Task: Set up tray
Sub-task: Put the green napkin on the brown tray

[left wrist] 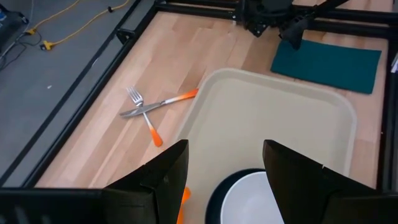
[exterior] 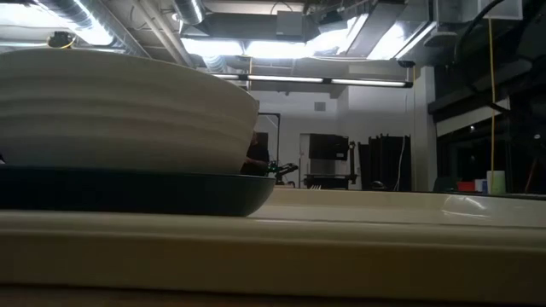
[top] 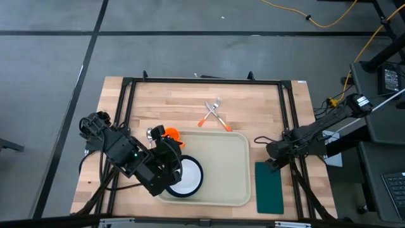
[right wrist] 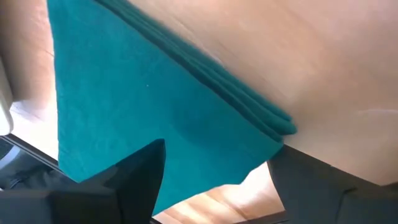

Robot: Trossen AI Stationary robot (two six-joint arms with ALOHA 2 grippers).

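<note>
Next, my right gripper picks up the dark green napkin by its folded corner to set it onto the beige tray.
The beige tray lies in the middle of the table, nearer the near edge. A dark-rimmed plate sits on the tray's left part, with a white bowl on it. My left gripper is open high above the bowl's left side, touching nothing that shows. The folded dark green napkin lies flat to the right of the tray. My right gripper is open over the napkin's far end.
A fork and a knife with orange handles lie crossed on the wood beyond the tray's far rim. An orange cup stands by the tray's far left corner. A black frame runs around the table.
</note>
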